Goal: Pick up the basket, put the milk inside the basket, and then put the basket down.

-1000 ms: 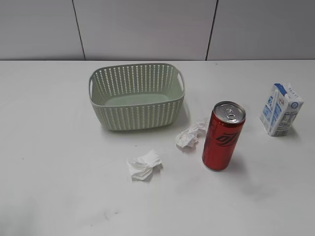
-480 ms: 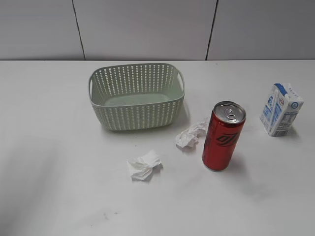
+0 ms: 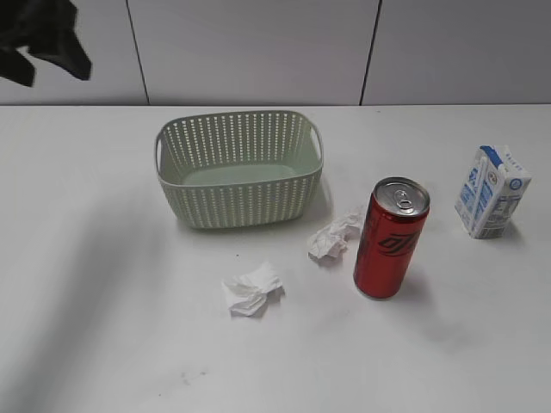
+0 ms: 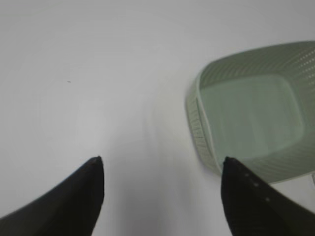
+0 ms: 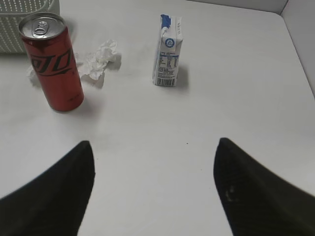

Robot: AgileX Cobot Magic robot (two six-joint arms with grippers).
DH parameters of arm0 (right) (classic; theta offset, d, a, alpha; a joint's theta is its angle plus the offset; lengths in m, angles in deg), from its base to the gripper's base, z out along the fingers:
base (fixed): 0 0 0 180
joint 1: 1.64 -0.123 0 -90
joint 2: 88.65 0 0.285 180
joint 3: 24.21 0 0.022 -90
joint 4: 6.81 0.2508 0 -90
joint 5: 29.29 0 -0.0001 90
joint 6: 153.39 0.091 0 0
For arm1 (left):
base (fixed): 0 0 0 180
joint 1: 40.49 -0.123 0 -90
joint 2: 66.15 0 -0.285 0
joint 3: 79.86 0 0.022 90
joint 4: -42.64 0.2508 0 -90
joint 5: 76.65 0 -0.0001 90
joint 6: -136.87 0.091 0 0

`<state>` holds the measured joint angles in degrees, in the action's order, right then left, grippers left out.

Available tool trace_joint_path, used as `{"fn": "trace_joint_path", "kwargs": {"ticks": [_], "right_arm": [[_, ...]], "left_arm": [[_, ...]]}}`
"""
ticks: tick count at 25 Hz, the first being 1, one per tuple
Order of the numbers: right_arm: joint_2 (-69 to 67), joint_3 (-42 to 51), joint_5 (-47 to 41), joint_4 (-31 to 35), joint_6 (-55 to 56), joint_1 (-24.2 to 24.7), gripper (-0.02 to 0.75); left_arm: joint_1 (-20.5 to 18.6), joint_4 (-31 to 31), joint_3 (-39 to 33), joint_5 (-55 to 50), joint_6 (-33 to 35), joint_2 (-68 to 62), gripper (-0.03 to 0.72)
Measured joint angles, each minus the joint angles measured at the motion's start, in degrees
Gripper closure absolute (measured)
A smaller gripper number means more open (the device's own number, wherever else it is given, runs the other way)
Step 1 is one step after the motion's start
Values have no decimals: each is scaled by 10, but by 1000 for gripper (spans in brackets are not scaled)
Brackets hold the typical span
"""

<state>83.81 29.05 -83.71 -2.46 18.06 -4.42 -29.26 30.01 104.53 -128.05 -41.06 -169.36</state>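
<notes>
My left gripper grabs the basket by the thin rim at its short end next, as the basket's wide body is broader than my open fingers.
The pale sage-green basket stands empty on the white table, left of centre; it also shows in the left wrist view at the right. The milk, a small white and blue carton, stands upright at the far right, and also in the right wrist view. My left gripper is open and empty, high above the table to the left of the basket; in the exterior view only a dark part of it shows at the top left. My right gripper is open and empty, well short of the milk.
A tall red soda can stands between the basket and the milk, and in the right wrist view. Two crumpled white tissues lie nearby, one beside the can, one in front of the basket. A grey panelled wall is behind.
The left arm has come into the exterior view at the top left corner. The basket, can, milk and tissues have not moved.
</notes>
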Motion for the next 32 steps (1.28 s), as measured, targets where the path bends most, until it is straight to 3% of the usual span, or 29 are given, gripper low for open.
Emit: {"fn": "trace_joint_path", "kwargs": {"ticks": [10,15,23,27,32], "right_arm": [[0,0,0,0,1,0,146],[0,0,0,0,1,0,146],[0,0,0,0,0,0,146],[0,0,0,0,0,0,146],[0,0,0,0,0,0,146]], "left_arm": [[75,6,151,-55,-112,-219,125],[79,22,163,-91,-171,-286,125],[79,25,163,-55,-193,-316,148],[79,25,163,-39,-195,-316,248],[79,24,163,-38,-195,-316,484]]}}
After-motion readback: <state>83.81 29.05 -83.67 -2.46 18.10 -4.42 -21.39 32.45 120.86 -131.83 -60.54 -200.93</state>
